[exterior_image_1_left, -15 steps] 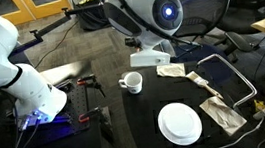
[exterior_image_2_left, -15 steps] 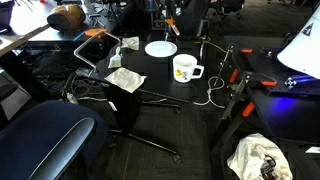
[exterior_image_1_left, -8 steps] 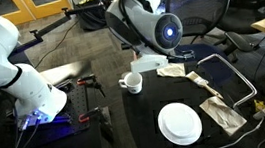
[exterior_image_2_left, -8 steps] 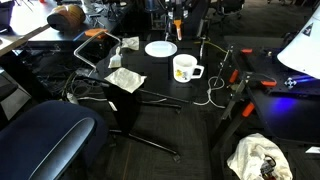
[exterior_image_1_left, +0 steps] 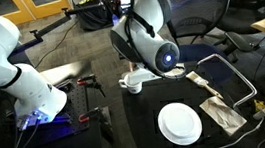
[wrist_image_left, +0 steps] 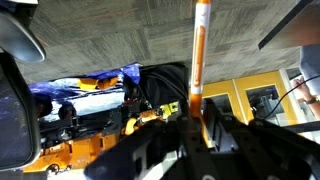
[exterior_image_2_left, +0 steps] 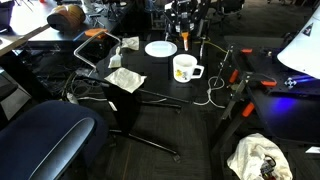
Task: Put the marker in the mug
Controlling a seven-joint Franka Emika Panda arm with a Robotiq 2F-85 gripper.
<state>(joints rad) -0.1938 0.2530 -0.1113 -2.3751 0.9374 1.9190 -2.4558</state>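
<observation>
My gripper should keep hold of the marker and lower about 7 cm first, until the marker's lower end is below the mug's rim: if I opened now, the marker would drop from above the mug and could hit the rim instead of going in.
My gripper (exterior_image_2_left: 185,34) is shut on the marker (exterior_image_2_left: 186,42), a slim reddish-orange pen that hangs upright from the fingers above the mug on the dark table. In the wrist view the marker (wrist_image_left: 198,60) sticks out between the two dark fingers (wrist_image_left: 196,135). The white mug (exterior_image_2_left: 184,68) stands upright on the table with its handle to the side. It also shows partly behind my arm (exterior_image_1_left: 130,82). My wrist body hides the fingers there.
A flat white plate (exterior_image_1_left: 179,123) (exterior_image_2_left: 160,48) lies on the table. Crumpled cloths (exterior_image_1_left: 222,112) (exterior_image_2_left: 124,79) and a bent metal bar (exterior_image_1_left: 235,72) lie nearby. Red-and-black hand tools (exterior_image_1_left: 95,116) lie off the table edge. An office chair (exterior_image_2_left: 50,135) stands close.
My arm has swung down and toward the mug with the marker still gripped. Mug and plate have not moved.
</observation>
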